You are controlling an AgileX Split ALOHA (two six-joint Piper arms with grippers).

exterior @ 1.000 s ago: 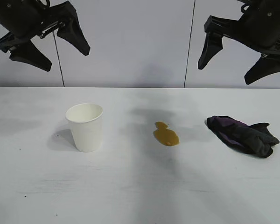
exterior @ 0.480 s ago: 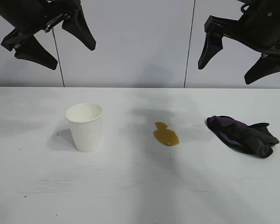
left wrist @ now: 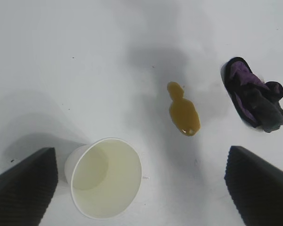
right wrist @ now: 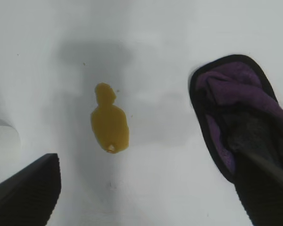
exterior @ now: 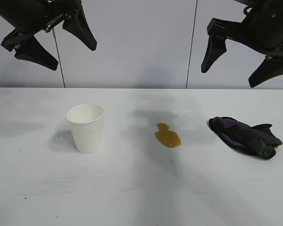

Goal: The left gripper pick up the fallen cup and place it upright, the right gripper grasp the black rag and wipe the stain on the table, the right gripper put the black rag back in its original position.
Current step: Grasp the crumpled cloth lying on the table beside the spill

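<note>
The rag's bunched folds stand up and its purple end point(exterior: 225, 124) lies flat, so my right gripper next needs to grab those folds to wipe the stain.
The white paper cup point(exterior: 86, 127) stands upright on the white table point(exterior: 141, 188), left of centre; it also shows in the left wrist view point(left wrist: 104, 176). The yellowish-brown stain point(exterior: 168, 135) lies near the middle and shows in both wrist views point(left wrist: 183, 114) point(right wrist: 109, 120). The black rag with purple folds point(exterior: 245, 135) lies at the right point(left wrist: 254, 100) point(right wrist: 236, 117). My left gripper point(exterior: 54, 44) hangs open and empty high above the cup. My right gripper point(exterior: 238, 61) hangs open and empty high above the rag.
A grey panelled wall point(exterior: 141, 42) rises behind the table's far edge. Bare tabletop lies in front of the cup, stain and rag.
My left gripper has risen a little and shifted slightly right from a second ago. The right gripper has barely moved. Cup, stain and rag have stayed put.
</note>
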